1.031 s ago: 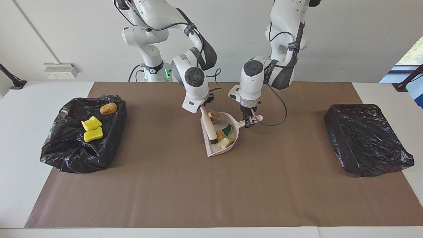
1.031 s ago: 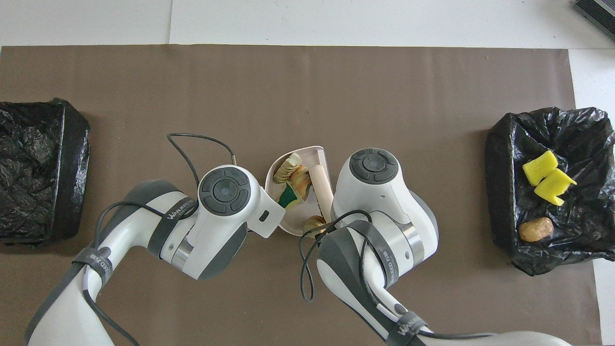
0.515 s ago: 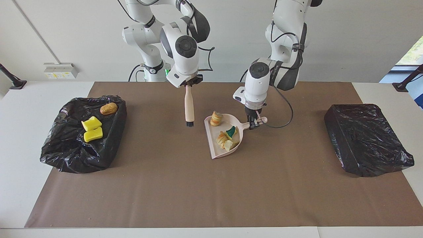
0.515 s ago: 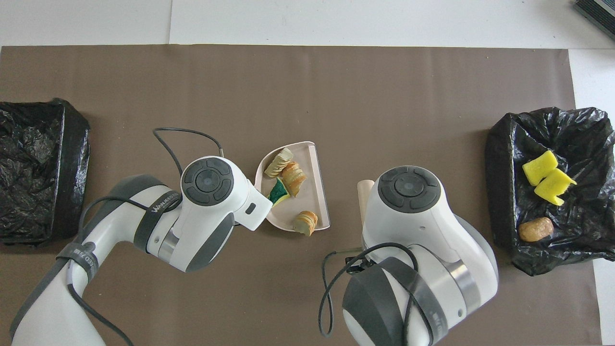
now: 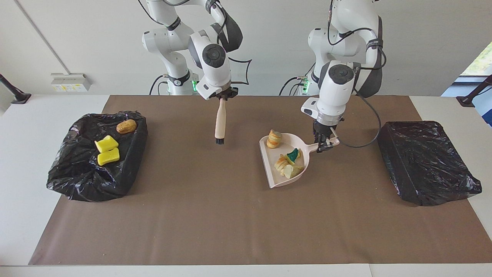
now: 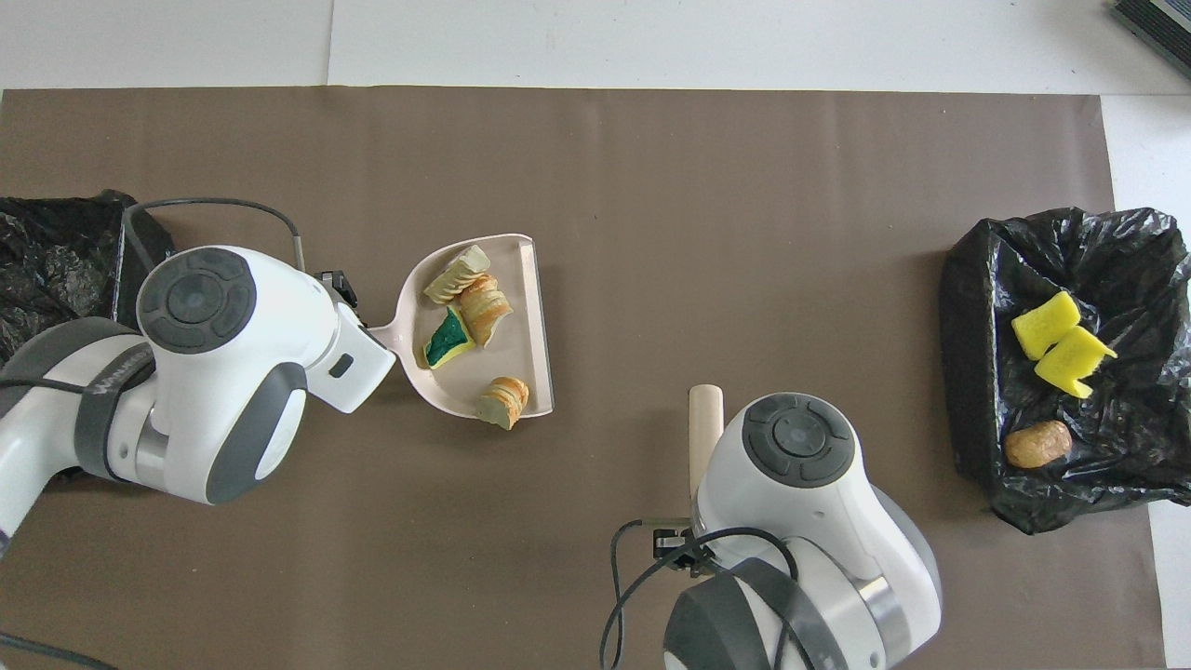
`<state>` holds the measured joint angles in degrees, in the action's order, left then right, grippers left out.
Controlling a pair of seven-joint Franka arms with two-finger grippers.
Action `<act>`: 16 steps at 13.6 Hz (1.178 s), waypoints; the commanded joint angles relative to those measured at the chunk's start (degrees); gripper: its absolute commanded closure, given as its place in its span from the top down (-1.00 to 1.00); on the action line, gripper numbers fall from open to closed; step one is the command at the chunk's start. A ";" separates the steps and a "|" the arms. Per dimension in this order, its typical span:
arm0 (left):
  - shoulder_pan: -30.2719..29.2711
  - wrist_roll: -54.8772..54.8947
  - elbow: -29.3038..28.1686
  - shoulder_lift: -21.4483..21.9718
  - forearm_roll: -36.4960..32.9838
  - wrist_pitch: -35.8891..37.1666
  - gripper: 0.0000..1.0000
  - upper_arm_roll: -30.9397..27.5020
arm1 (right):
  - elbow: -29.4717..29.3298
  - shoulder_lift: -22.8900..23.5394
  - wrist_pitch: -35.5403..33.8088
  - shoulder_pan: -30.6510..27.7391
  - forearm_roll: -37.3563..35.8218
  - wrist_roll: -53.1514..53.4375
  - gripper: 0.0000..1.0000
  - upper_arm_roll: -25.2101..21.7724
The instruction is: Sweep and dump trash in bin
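Observation:
The pale brush (image 6: 704, 423) is pointing outward above the brown mat in the overhead view. My right gripper should stay closed on it and first lower it about 9 cm and move it about 11 cm back and to the left, as it's too early to let go.
A pale dustpan (image 5: 271, 163) (image 6: 528, 326) is held level low over the brown mat, with my left gripper (image 5: 325, 145) shut on its handle. In the pan lie several pieces of trash: a green-and-yellow sponge piece (image 5: 293, 154) (image 6: 447, 337) and tan bread-like lumps (image 5: 274, 139) (image 6: 485, 300). My right gripper (image 5: 222, 99) is shut on the handle of a pale brush (image 5: 220, 120) (image 6: 704, 423), which is held roughly level with its dark bristles down over bare mat. In the overhead view both hands hide their own fingers.
A black-bagged bin (image 5: 77, 181) (image 6: 972, 372) at the right arm's end holds two yellow sponge pieces (image 5: 107, 150) (image 6: 1061, 342) and a brown lump (image 5: 126, 125) (image 6: 1037, 444). Another black-bagged bin (image 5: 423, 161) (image 6: 56, 270) sits at the left arm's end, beside the left hand.
My right gripper lifted the brush out of the pan and drew it toward the right arm's end. My left gripper carried the loaded dustpan toward the left arm's end.

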<state>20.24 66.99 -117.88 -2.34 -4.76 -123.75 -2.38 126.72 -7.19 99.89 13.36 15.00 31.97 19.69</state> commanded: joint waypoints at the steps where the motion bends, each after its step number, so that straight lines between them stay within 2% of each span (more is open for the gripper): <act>1: -7.21 9.96 1.33 3.39 0.72 5.25 -1.00 0.35 | 5.28 -2.13 7.30 5.60 1.61 6.59 -1.00 0.17; 3: -14.06 15.78 5.10 3.84 1.41 10.35 -1.00 0.09 | 5.73 0.06 9.78 7.11 2.31 8.98 -1.00 0.17; 5: -21.52 17.81 8.62 3.66 2.12 14.48 -1.00 0.09 | 6.95 1.38 13.64 8.16 6.26 10.13 -1.00 0.17; 7: -29.08 18.96 11.78 3.31 2.21 16.43 -1.00 0.00 | 7.13 3.57 16.72 10.54 6.36 12.84 -1.00 0.17; 11: -44.30 34.14 20.57 0.33 6.34 17.67 -1.00 -0.09 | 9.24 4.55 21.66 13.70 6.36 12.42 -1.00 0.17; 12: -45.63 34.86 22.15 -0.90 5.56 17.41 -1.00 -0.17 | 9.94 4.38 21.75 13.97 6.36 12.15 -0.84 0.17; 13: -47.12 35.92 22.95 -1.34 4.51 16.53 -1.00 -0.26 | 10.30 4.12 21.66 14.06 6.36 11.89 -0.37 0.17; 15: -47.84 37.24 23.31 -1.87 0.74 14.52 -1.00 -0.35 | 9.86 4.11 21.75 14.15 5.05 11.54 0.99 0.17; 16: -47.76 37.07 23.31 -2.31 -1.46 11.81 -1.00 -0.35 | 9.25 3.85 21.66 14.15 3.65 11.28 1.00 0.08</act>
<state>-27.38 103.72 -96.80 -2.88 -3.28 -109.46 -3.47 135.46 -1.84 120.54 27.43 19.76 43.81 19.87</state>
